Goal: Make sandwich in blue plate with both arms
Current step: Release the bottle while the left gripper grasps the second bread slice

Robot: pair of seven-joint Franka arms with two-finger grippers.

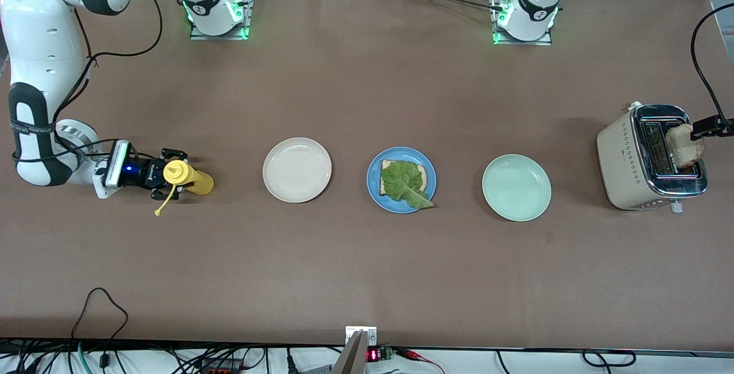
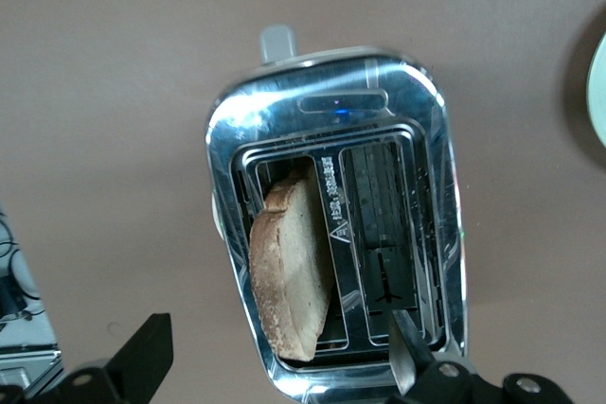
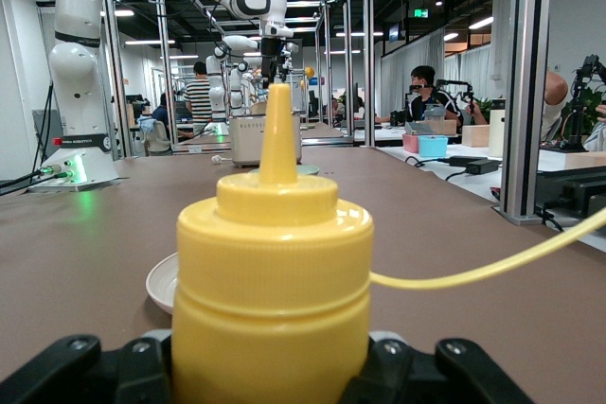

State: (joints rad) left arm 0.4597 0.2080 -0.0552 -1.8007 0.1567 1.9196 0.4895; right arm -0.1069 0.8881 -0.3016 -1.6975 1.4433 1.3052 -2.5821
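Note:
My left gripper is going to pinch the toaster's bread slice by its exposed top edge (image 1: 682, 137) (image 2: 275, 276) next, as the sides of the toaster slot close in on its lower part.
The blue plate (image 1: 373, 182) lies mid-table with one toasted bread slice (image 1: 389, 164) on it and a green lettuce leaf (image 1: 404, 184) on the slice. A second bread slice (image 1: 683, 145) stands tilted in a slot of the toaster (image 1: 622, 156); it also shows in the left wrist view (image 2: 289, 272). My left gripper (image 1: 708, 127) hovers over the toaster, open, with its fingers either side of that slice (image 2: 279, 324). My right gripper (image 1: 172, 174) is at the right arm's end of the table, shut on a yellow squeeze bottle (image 1: 195, 180), which fills the right wrist view (image 3: 273, 262).
A cream-white plate (image 1: 297, 169) lies between the bottle and the blue plate. A pale mint-green plate (image 1: 516, 187) lies between the blue plate and the toaster. The bottle's yellow cap strap (image 1: 163, 205) hangs loose beside it.

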